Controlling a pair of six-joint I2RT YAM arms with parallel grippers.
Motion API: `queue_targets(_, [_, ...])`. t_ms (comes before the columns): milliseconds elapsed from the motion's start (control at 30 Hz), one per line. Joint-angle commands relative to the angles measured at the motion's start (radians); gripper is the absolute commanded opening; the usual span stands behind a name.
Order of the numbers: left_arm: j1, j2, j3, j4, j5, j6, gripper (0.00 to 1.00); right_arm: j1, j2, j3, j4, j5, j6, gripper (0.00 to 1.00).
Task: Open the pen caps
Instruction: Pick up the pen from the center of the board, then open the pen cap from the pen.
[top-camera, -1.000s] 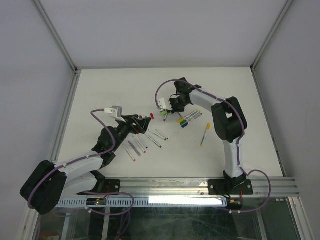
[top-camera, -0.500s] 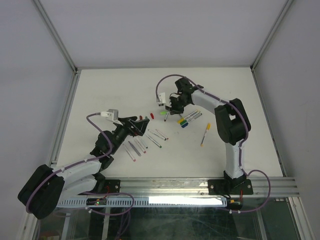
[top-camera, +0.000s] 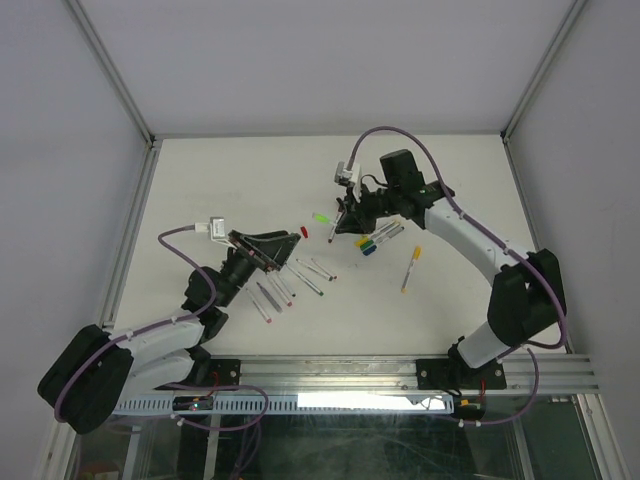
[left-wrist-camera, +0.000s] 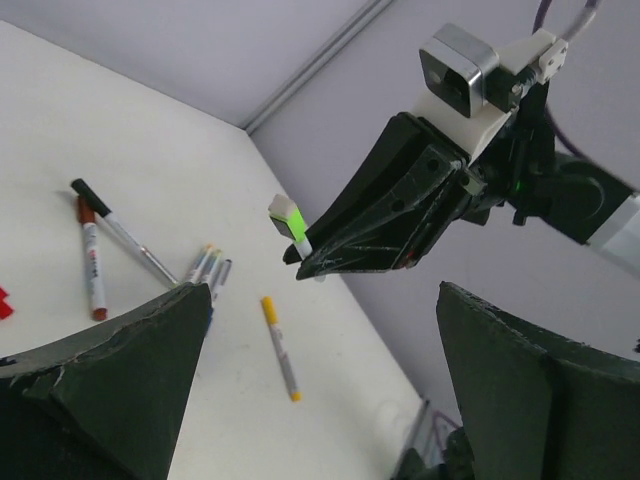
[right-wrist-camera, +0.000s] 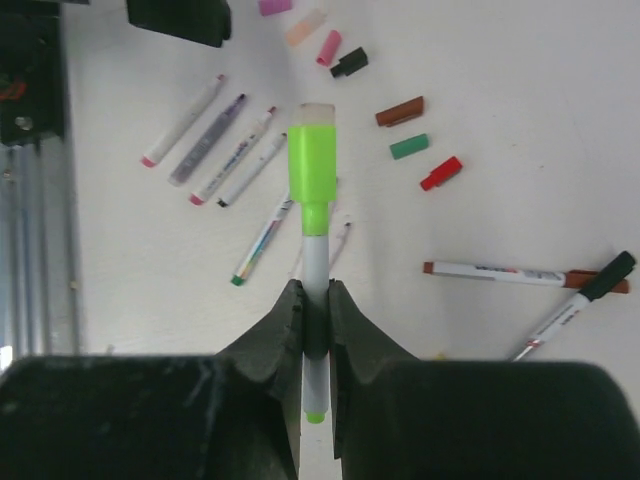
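My left gripper grabs only the bright green pen cap (top-camera: 321, 217) (left-wrist-camera: 288, 216) next, away from the pen's white body, to pull the pen open.
My right gripper (right-wrist-camera: 314, 300) is shut on the white barrel of a pen (right-wrist-camera: 315, 262) and holds it above the table. Its bright green pen cap (right-wrist-camera: 311, 165) sits on the end, pointing away from the jaws. From above, that cap (top-camera: 321, 217) sticks out left of the right gripper (top-camera: 350, 215). My left gripper (top-camera: 285, 247) stands wide open a short way left of it, with nothing between its fingers (left-wrist-camera: 120, 370). The left wrist view looks at the capped pen (left-wrist-camera: 288, 222) from the side. Loose pen caps lie on the table: red (right-wrist-camera: 441, 172), green (right-wrist-camera: 409, 146), brown (right-wrist-camera: 400, 111).
Several uncapped pens (top-camera: 295, 282) lie in a row below the left gripper. A bundle of capped pens (top-camera: 378, 237) lies under the right arm, and a yellow pen (top-camera: 410, 268) to its right. A brown pen (right-wrist-camera: 500, 272) and a black-capped pen (right-wrist-camera: 580, 300) lie nearby.
The right gripper closed on the green-capped pen and lifted it off the table while its arm stretched out. The left gripper tilted up toward it and stayed open.
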Motion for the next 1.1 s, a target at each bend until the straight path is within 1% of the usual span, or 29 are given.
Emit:
queue_targets(0, [-0.013, 0.04, 0.045, 0.138, 0.032, -0.211, 0.99, -0.01, -0.116, -0.104, 0.106, -0.116, 0.253, 0.0])
queue_targets(100, [-0.051, 0.067, 0.052, 0.161, -0.047, -0.262, 0.98, -0.029, -0.168, -0.171, 0.193, -0.161, 0.31, 0.0])
queue_targets(233, [-0.135, 0.109, 0.077, 0.161, -0.205, -0.257, 0.97, -0.038, -0.173, -0.19, 0.216, -0.197, 0.327, 0.0])
queue_targets(300, [-0.168, 0.138, 0.102, 0.144, -0.259, -0.265, 0.95, -0.037, -0.167, -0.196, 0.226, -0.206, 0.34, 0.0])
queue_targets(433, [-0.204, 0.201, 0.154, 0.115, -0.324, -0.253, 0.89, -0.037, -0.164, -0.205, 0.241, -0.218, 0.356, 0.0])
queue_targets(567, [-0.221, 0.264, 0.198, 0.147, -0.342, -0.226, 0.81, -0.035, -0.15, -0.208, 0.245, -0.24, 0.37, 0.0])
queue_targets(733, [-0.223, 0.329, 0.226, 0.203, -0.325, -0.209, 0.71, -0.035, -0.142, -0.21, 0.264, -0.281, 0.403, 0.0])
queue_targets(800, [-0.223, 0.345, 0.229, 0.22, -0.315, -0.209, 0.66, -0.035, -0.14, -0.214, 0.275, -0.295, 0.421, 0.0])
queue_targets(867, [-0.223, 0.356, 0.23, 0.226, -0.305, -0.211, 0.64, -0.036, -0.132, -0.214, 0.28, -0.308, 0.432, 0.0])
queue_targets(1067, [-0.223, 0.375, 0.234, 0.245, -0.273, -0.211, 0.52, -0.036, -0.094, -0.214, 0.293, -0.335, 0.47, 0.0])
